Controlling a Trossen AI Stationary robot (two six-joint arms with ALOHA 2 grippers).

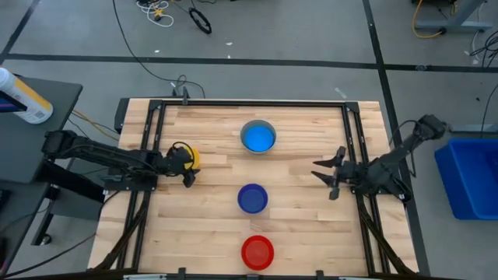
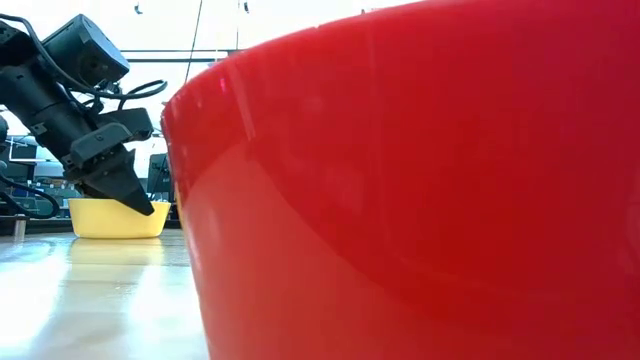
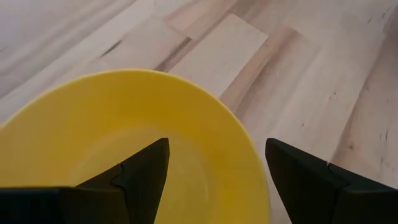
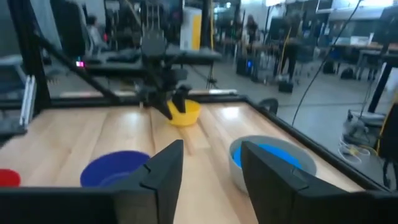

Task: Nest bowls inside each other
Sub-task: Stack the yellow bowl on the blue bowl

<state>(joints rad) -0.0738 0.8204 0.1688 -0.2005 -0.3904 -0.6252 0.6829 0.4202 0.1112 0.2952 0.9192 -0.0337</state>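
The yellow bowl should go inside the light blue bowl. My left gripper should grip the yellow bowl by its rim [image 3: 249,140] next.
The yellow bowl [image 1: 191,155] sits upright on its base at the table's left. My left gripper [image 3: 214,152] is open over it: one finger [image 3: 146,171] hangs above the inside and the other [image 3: 298,174] stands outside, with the rim [image 3: 252,165] between them. A light blue bowl [image 1: 257,139] lies nested in the grey bowl [image 1: 269,126] at the far middle. The dark blue bowl [image 1: 252,198] and the red bowl [image 1: 257,252] stand apart toward the near edge. At the table's right, my right gripper [image 1: 324,177] is open and holds nothing.
A black metal frame [image 1: 257,103] runs around the wooden table top. A blue bin [image 1: 469,175] stands off the table's right side, and a white bottle [image 1: 22,97] stands upright on a dark stand at the left. Bare wood lies between the bowls and the right gripper.
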